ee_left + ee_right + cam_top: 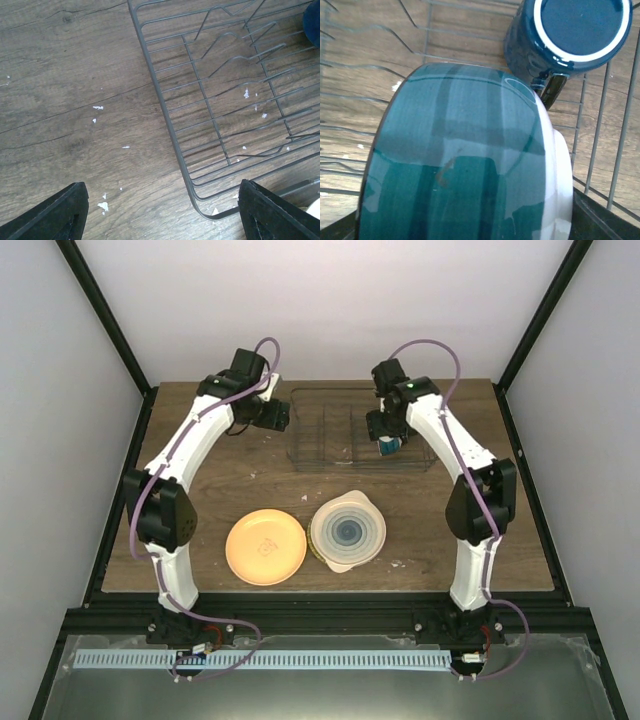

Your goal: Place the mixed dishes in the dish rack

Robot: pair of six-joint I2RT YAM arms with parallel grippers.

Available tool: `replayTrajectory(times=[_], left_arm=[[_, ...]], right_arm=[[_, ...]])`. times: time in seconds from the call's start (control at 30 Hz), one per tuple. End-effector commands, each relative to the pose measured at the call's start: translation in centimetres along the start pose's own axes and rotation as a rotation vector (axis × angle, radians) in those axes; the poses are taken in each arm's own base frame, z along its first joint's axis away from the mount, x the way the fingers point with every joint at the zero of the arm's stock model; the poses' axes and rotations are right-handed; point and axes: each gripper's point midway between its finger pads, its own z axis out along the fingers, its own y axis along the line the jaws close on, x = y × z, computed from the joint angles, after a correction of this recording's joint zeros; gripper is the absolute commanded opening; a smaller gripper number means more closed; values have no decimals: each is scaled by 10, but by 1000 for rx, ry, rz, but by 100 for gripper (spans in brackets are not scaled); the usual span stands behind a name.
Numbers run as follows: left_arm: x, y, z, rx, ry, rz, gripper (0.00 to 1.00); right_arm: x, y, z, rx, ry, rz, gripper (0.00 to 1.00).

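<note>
The bowl is on edge above the wires, close by the mug's handle, and would drop short if I opened now. My right gripper should keep holding it, lower it about 7 cm and move it about 3 cm to the right first, then let go.
The wire dish rack stands at the back middle of the table. My right gripper is over the rack's right part, shut on the small white-and-blue bowl, held on edge just above the rack wires. The dark blue mug stands upside down in the rack just beyond the bowl. My left gripper is open and empty, raised high beside the rack's left end. The orange-yellow plate and the cream ringed plate lie flat at the front middle, side by side.
White crumbs dot the wood left of the rack. Black frame posts stand at the table's back corners. A dark rail runs along the near edge by the arm bases.
</note>
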Motion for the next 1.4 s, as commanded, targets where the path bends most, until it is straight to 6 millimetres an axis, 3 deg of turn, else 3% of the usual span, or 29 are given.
replayTrajectory(times=[0.0,0.23,0.4,0.63,0.7,0.9,1.17,1.37], left_arm=[[-6,0,-17,13,-46,1,84],[-4,-1,-16,25,-49,-1,84],[-3,1,-16,33,-52,-7,84],[-6,4,-17,42,-63,-17,84],[3,5,-9,46,-37,-22,84],[4,7,-5,50,-31,-28,84],[3,8,-3,53,-26,-34,85],[4,8,1,62,-14,-40,85]], right_arm=[[-10,-8,-5,164,-38,-52,35],[-15,-13,7,325,-60,-104,35],[-8,-17,23,435,-24,-161,35],[3,-18,46,462,22,-195,36],[4,-19,51,476,29,-205,37],[7,-25,63,532,57,-233,39],[11,-25,76,548,80,-255,47],[9,-21,76,517,73,-269,59]])
